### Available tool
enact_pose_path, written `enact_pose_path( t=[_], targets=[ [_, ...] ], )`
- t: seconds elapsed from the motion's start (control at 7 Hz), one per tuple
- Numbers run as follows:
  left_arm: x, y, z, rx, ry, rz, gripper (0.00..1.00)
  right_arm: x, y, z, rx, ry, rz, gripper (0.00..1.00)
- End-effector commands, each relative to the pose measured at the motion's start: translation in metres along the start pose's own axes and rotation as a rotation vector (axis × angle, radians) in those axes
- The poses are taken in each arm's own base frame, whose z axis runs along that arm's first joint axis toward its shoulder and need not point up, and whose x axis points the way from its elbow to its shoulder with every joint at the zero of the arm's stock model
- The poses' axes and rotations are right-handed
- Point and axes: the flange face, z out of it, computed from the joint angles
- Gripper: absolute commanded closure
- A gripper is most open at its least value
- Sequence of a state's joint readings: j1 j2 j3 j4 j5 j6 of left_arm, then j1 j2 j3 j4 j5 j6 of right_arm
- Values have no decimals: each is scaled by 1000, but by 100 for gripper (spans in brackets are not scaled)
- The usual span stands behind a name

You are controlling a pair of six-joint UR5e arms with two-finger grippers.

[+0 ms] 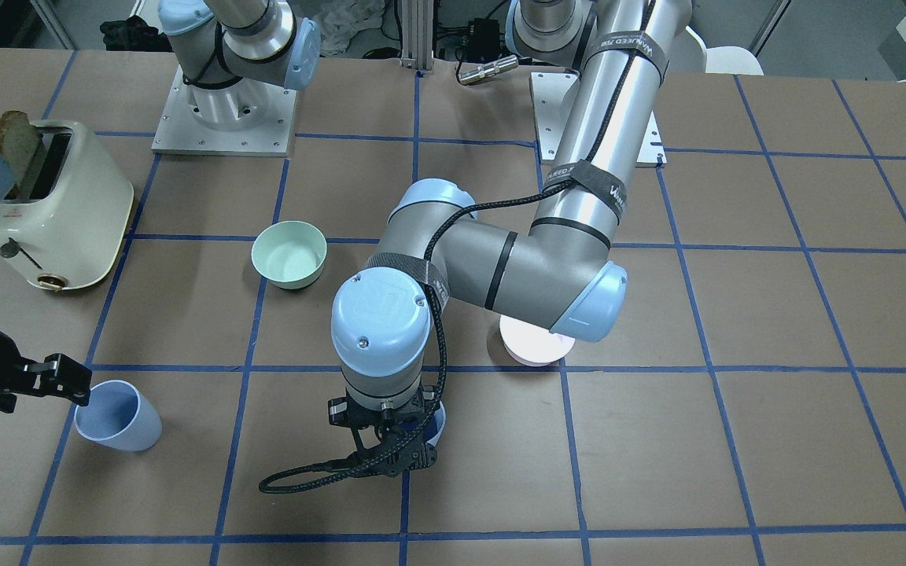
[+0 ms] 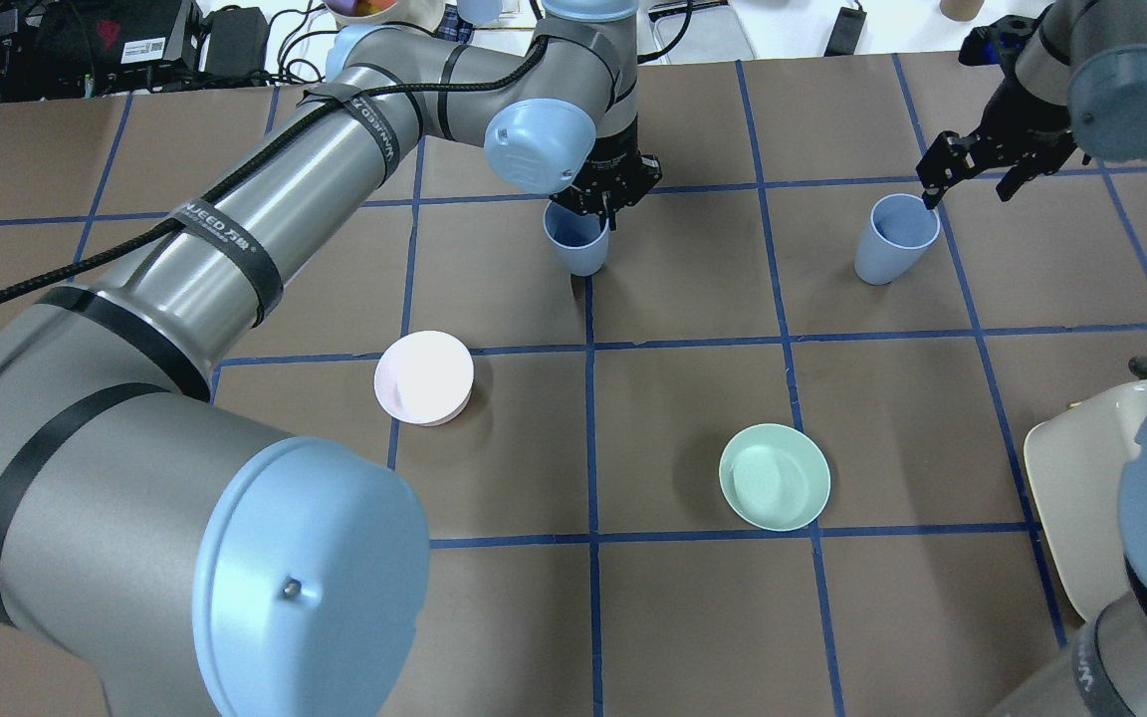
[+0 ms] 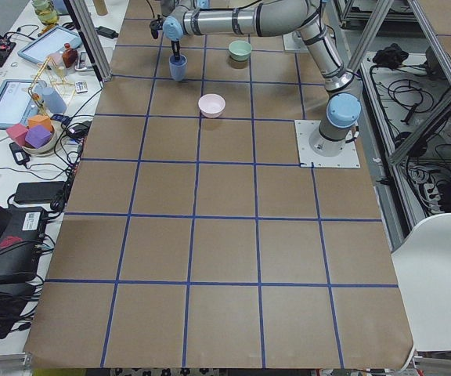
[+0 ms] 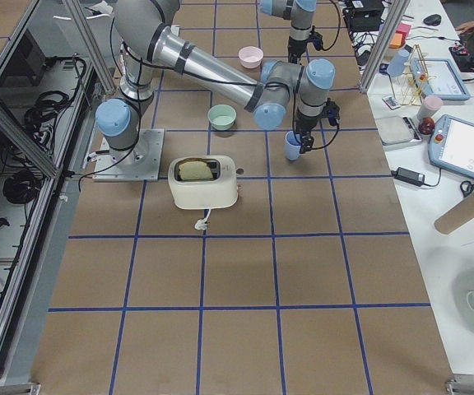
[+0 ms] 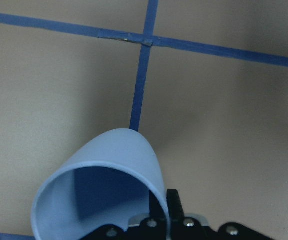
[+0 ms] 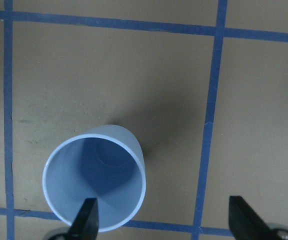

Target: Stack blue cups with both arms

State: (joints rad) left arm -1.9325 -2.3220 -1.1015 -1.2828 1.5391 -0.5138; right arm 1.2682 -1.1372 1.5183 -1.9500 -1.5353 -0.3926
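Observation:
Next, the right gripper grabs the second blue cup by its rim (image 1: 143,400) to stack it into the other blue cup (image 1: 435,426).
One blue cup (image 2: 578,244) stands upright at the far middle of the table, with my left gripper (image 2: 601,204) shut on its rim. In the left wrist view one finger (image 5: 174,202) presses the outside of that cup (image 5: 109,170); the other finger is inside it. In the front-facing view this cup (image 1: 439,424) is mostly hidden behind the wrist. The second blue cup (image 2: 892,239) stands upright at the far right. My right gripper (image 2: 970,187) is open above it. In the right wrist view one finger (image 6: 86,220) is over the cup's (image 6: 94,182) mouth and the other is outside its wall.
A pale pink bowl (image 2: 424,378) sits left of centre and a mint-green bowl (image 2: 775,476) right of centre, both nearer the robot. A cream toaster (image 1: 60,212) with toast in it stands by the right arm's side of the table.

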Motion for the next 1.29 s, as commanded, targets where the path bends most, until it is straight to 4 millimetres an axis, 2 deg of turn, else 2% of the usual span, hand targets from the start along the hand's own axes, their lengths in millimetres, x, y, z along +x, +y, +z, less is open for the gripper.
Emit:
enact_pose_path(
  t=[0.0, 0.14, 0.29, 0.43, 0.57, 0.71, 0.86, 1.0, 1.14],
  targets=[
    [2, -5, 15, -10, -7, 4, 0, 3, -7, 32, -31, -23, 7, 10],
    [4, -6, -4, 8, 3, 26, 0, 5, -10, 46, -47, -29, 29, 12],
    [9, -1, -42, 37, 42, 36, 0, 1, -10, 47, -52, -30, 32, 26],
    [1, 10, -93, 27, 60, 37, 0, 1, -10, 48, -54, -34, 34, 49],
    [-16, 30, -134, -25, 23, 108, 0, -6, -11, 45, -32, -99, 41, 69],
    [-48, 39, -179, -35, 12, 238, 0, -7, -12, 45, -26, -113, 45, 82],
    [-85, 49, -221, -41, 12, 242, 0, -7, -12, 44, -29, -111, 49, 87],
    [-125, 60, -242, -95, -5, 231, 0, -7, -11, 38, -24, -101, 50, 90],
    [-152, 75, -245, -118, -11, 204, 0, -9, -9, 28, -24, -101, 53, 91]
  ],
)
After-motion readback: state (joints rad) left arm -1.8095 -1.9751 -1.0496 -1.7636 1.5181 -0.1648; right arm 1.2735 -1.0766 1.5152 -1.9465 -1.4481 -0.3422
